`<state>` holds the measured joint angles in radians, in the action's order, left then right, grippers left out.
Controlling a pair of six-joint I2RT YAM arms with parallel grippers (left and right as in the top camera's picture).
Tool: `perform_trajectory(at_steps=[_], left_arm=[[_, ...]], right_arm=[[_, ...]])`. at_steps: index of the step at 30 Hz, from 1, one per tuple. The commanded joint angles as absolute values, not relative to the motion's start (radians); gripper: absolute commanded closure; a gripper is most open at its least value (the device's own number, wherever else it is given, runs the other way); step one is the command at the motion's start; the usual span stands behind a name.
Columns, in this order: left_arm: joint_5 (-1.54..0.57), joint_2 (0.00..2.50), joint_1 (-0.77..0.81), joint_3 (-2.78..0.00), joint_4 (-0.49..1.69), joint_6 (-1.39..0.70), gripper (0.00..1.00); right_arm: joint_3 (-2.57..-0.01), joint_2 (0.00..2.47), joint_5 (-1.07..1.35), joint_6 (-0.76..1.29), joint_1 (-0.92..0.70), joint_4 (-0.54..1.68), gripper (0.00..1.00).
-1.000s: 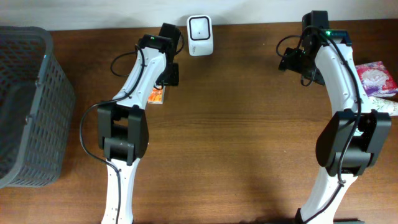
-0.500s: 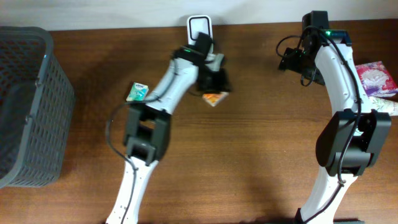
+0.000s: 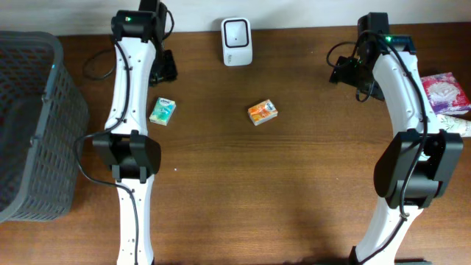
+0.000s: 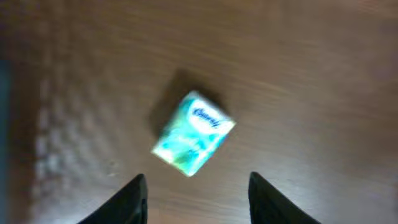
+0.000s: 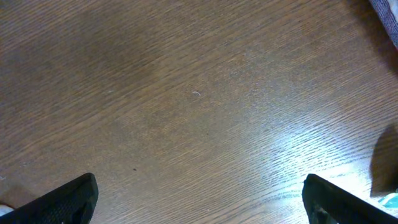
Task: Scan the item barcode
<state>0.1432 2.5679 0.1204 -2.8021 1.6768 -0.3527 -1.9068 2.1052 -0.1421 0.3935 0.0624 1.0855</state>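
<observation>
My right gripper grabs the small orange tissue pack (image 3: 263, 112) by its end nearest that gripper next. That leaves the pack's broad sides free to scan the barcode.
A small orange tissue pack (image 3: 263, 112) lies free on the wooden table, in front and right of the white barcode scanner (image 3: 236, 42) at the back edge. A green-and-white pack (image 3: 163, 111) lies further left. The left wrist view shows this pack (image 4: 193, 134) blurred, just ahead of my left gripper (image 4: 198, 205). That gripper (image 3: 163, 70) hovers behind the pack, open, with nothing between its fingers. My right gripper (image 3: 346, 72) hangs at the back right, and in its wrist view the right gripper (image 5: 205, 202) is wide open over bare wood.
A tall dark grey mesh basket (image 3: 29, 110) fills the left edge of the table. Pink and white packets (image 3: 445, 92) lie at the right edge beside the right arm. Cables trail from both arms near the back.
My left arm has swung from in front of the scanner to the back left. The orange tissue pack it carried now lies loose mid-table. The right arm has not moved.
</observation>
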Motion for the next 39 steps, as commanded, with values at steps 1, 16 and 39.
perform_trajectory(at_steps=[1, 16, 39], left_arm=[[0.188, 2.658, 0.121, -2.815, 1.689, -0.214, 0.44], [-0.347, 2.835, 0.306, -2.814, 1.623, -0.233, 0.47], [-0.131, 2.664, 0.062, -3.062, 1.688, -0.290, 0.01]], right_arm=[[-1.909, 2.107, -0.162, 0.401, 0.063, 1.085, 0.01], [-1.909, 2.107, -0.162, 0.402, 0.063, 1.085, 0.01], [-1.909, 2.107, -0.016, 0.402, 0.063, 1.037, 0.01]])
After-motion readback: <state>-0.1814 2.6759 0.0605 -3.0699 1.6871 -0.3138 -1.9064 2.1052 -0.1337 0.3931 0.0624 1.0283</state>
